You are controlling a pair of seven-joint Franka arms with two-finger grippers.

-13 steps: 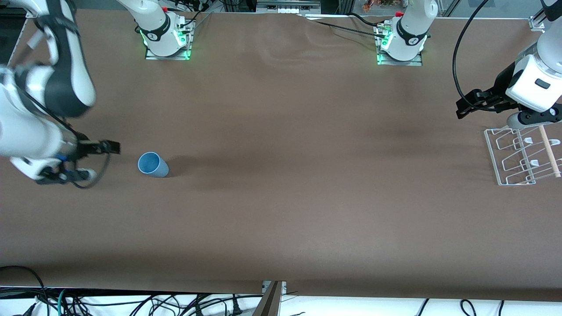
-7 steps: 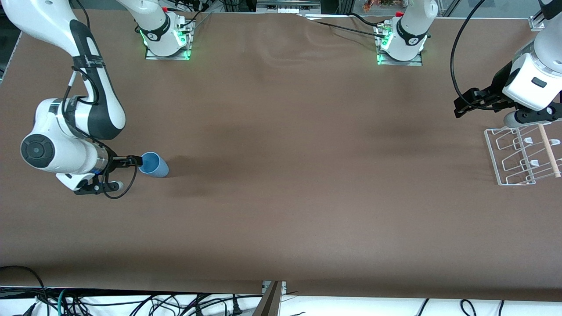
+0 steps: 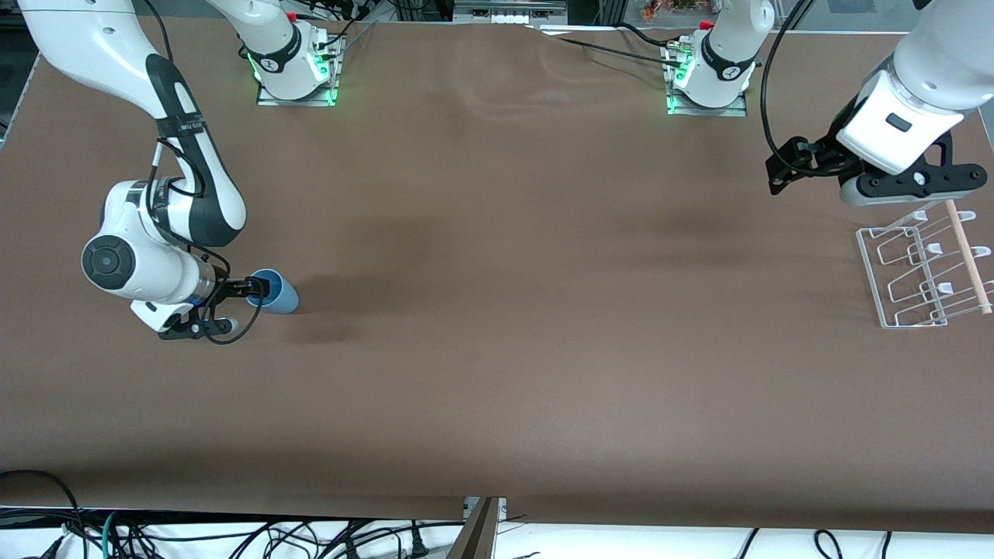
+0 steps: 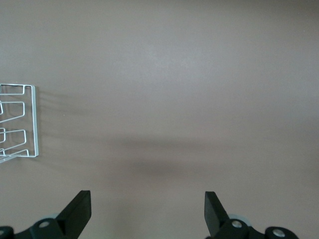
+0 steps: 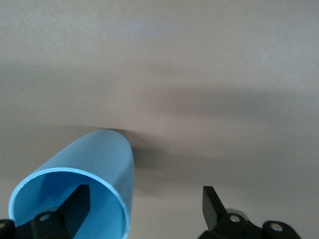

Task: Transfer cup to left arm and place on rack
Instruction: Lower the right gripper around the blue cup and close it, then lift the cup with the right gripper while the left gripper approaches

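One finger is inside the cup's opening and the other is beside its side in the right wrist view. My right gripper needs to close on the cup now.
The light-blue cup lies on its side on the brown table near the right arm's end, its mouth turned toward my right gripper. In the right wrist view the cup fills one corner. My right gripper is open, with one finger inside the cup's mouth and the other outside beside its wall. My left gripper is open and empty over bare table beside the white wire rack. The rack's edge also shows in the left wrist view, away from the left gripper.
The rack stands at the left arm's end of the table, with a pale wooden rod along its top. Both arm bases stand at the table's back edge. Cables hang below the table's front edge.
My right arm has swung in toward the cup and its gripper now reaches the cup's mouth. My left arm has shifted from over the rack's edge toward the table's middle.
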